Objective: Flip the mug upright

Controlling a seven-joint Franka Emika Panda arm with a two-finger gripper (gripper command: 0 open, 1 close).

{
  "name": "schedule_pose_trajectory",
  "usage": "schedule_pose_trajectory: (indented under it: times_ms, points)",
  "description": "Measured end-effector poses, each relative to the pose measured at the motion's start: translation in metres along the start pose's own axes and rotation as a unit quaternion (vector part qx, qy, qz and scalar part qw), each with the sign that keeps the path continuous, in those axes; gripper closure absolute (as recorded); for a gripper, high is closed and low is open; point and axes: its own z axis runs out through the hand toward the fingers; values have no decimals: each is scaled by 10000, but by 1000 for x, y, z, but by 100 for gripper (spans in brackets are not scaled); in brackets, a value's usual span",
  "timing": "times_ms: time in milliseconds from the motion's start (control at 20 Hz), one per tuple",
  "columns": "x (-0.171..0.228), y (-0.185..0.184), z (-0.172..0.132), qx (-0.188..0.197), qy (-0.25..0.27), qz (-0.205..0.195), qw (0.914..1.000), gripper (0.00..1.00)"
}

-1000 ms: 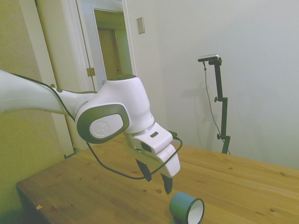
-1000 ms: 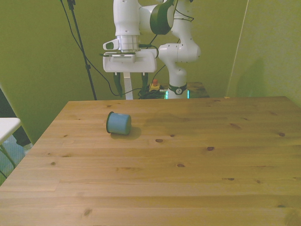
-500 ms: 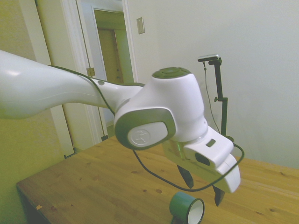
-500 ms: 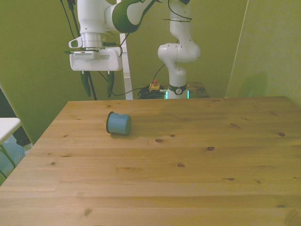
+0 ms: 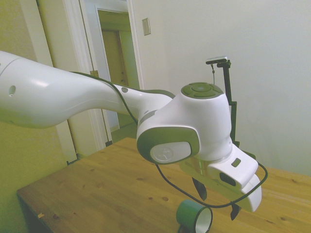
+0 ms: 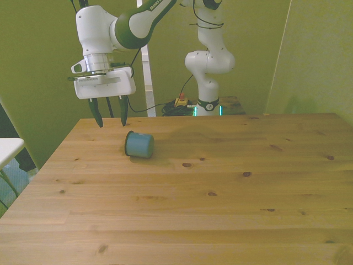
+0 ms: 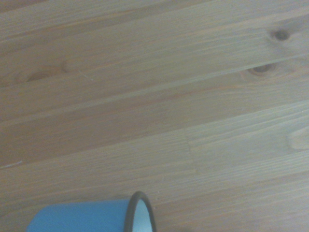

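Note:
I will pick up the mug with my gripper by its thin rim [image 6: 130,132] next, because the mug's round body [image 6: 142,146] is about as wide as my open fingertips.
The mug [image 6: 139,145] lies on its side on the wooden table [image 6: 220,187], blue outside, with its flat bottom facing the front view's right. In the side view the mug [image 5: 190,215] shows its white inside and dark rim at the lower edge of the picture. The wrist view catches the mug [image 7: 82,217] and its dark rim from close by. My gripper [image 6: 110,118] hangs open above the table's far edge, toward the front view's left of the mug and a little behind it, holding nothing. In the side view the gripper [image 5: 217,200] points down just past the mug.
A grey wall and a white door frame [image 5: 73,58] stand behind the table in the side view. A white object [image 6: 8,149] sits off the table at the front view's left. The arm's base [image 6: 207,83] stands behind the far edge.
The arm has swung toward the front view's left and come down, bringing the open gripper from behind the mug to a spot beside it. The mug has not moved.

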Motion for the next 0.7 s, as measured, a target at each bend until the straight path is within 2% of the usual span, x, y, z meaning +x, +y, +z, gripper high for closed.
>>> schedule_pose_trajectory:
  times_ms: [300, 700]
  points:
    - [0, 0, 25, 308, -536, 113, 9980, 0]
    - [0, -1, 54, 742, -1252, 206, 9891, 0]
